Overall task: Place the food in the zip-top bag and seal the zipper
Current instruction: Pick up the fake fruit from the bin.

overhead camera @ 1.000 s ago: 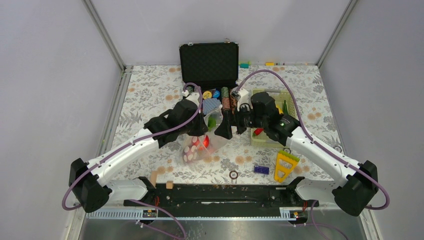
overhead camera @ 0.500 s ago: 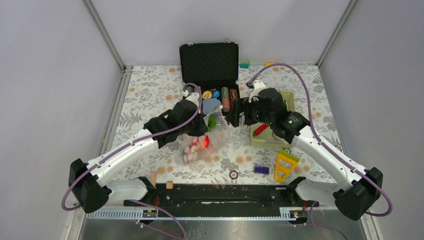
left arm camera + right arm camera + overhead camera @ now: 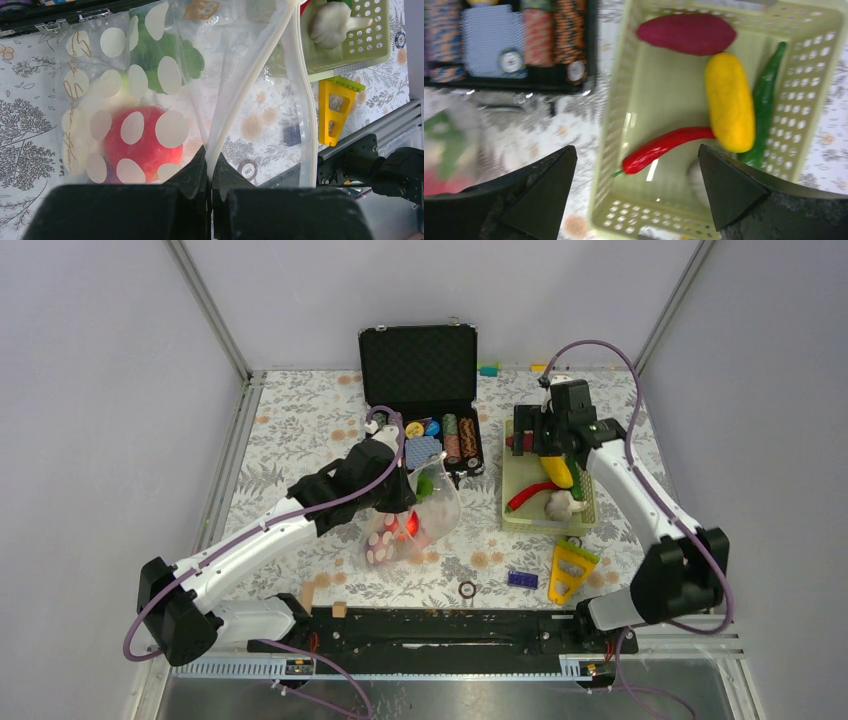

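The right gripper picks up the yellow piece by its narrow sides near the red chili end [image 3: 561, 479] next. This leaves its purple-side end free to enter the bag [image 3: 420, 520].
The clear zip-top bag [image 3: 420, 520] with white dots lies at the table's middle, mouth open toward the right. Inside show a red round piece [image 3: 137, 140] and a green leafy piece [image 3: 172, 55]. My left gripper [image 3: 210, 160] is shut on the bag's mouth edge, pinching the white zipper [image 3: 250, 85]. My right gripper [image 3: 636, 155] hangs open and empty above the pale green basket [image 3: 616, 125]. The basket holds a red chili [image 3: 664, 147], a yellow piece [image 3: 730, 102], a purple piece [image 3: 686, 33], a green chili [image 3: 766, 95] and a white piece [image 3: 562, 505].
An open black case [image 3: 420, 365] with stacks of poker chips [image 3: 458, 440] stands behind the bag. A yellow toy [image 3: 572, 570], a blue brick [image 3: 522, 579] and a loose chip [image 3: 467, 589] lie near the front edge. Frame rails run along both sides.
My right arm has swung away from the bag's mouth, to the right and back, and now hovers over the basket, still open. The left gripper and bag have not moved.
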{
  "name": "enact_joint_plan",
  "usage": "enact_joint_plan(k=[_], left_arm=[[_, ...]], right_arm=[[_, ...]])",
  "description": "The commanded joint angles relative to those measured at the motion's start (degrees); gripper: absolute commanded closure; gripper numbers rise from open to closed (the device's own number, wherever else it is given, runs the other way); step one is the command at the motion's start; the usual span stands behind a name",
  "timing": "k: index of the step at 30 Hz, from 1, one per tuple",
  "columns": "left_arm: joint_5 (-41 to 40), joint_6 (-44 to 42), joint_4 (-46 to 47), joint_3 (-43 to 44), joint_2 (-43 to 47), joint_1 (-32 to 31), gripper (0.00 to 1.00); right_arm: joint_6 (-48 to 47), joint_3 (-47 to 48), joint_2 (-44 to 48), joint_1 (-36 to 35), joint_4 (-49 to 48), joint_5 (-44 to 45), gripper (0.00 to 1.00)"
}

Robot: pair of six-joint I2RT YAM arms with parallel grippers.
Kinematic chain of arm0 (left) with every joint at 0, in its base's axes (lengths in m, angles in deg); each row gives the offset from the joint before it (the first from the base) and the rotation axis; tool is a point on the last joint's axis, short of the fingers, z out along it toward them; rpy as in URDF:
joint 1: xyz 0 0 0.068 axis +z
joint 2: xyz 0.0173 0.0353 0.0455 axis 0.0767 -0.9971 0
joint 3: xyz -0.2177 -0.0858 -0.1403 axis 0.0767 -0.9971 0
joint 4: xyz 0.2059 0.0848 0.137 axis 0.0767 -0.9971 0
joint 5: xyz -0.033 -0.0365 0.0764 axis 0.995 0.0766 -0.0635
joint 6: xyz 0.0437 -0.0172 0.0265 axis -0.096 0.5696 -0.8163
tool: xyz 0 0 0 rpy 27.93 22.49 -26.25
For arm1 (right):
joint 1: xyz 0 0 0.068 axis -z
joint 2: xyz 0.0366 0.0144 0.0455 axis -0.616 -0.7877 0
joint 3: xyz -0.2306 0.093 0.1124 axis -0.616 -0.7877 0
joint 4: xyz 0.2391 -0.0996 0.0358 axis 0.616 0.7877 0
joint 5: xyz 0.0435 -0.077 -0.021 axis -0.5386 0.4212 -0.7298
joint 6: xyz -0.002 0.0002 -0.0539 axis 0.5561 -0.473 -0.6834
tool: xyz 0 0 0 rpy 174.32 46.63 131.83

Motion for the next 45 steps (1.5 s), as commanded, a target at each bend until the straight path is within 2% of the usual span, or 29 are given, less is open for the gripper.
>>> enact_joint_plan(k=[1,10,18,25,29,36,40,45], left_arm=[[1.36,-0.63,2.98,0.06,1.40,0.30,1.00],[1.60,-0.67,3.61,-0.39,1.82,0.32,1.00],[1.65,-0.82,3.68,-0.10,1.51,0.26,1.00],[1.65,-0.95,3.53,0.37,0.82,0.33,1.00],[1.65,-0.89,3.36,0.57,0.70,0.34,1.00],[5.02,-0.52,4.02,0.72,0.28,0.33,1.00],[4.91,-0.33,4.69,0.64,0.19,0.30,1.00],[4.30,0.10,4.26,0.97,0.34,0.33,1.00]], right_arm=[[-6.39,6.69,-8.41,4.09,6.11,4.90,0.00],[-5.69,12.85,-22.87,8.98,9.23,8.01,0.00],[-5.54,13.10,-27.42,10.67,8.66,10.33,0.00],[-5.37,13.39,-30.87,11.04,8.41,6.84,0.03],[-5.78,14.20,-33.17,11.04,8.75,3.05,0.13],[-5.48,14.85,-34.54,11.04,9.75,6.35,0.23],[-5.21,14.24,-33.26,11.04,9.37,6.22,0.38],[-3.98,11.56,-25.99,10.96,8.19,5.30,0.54]])
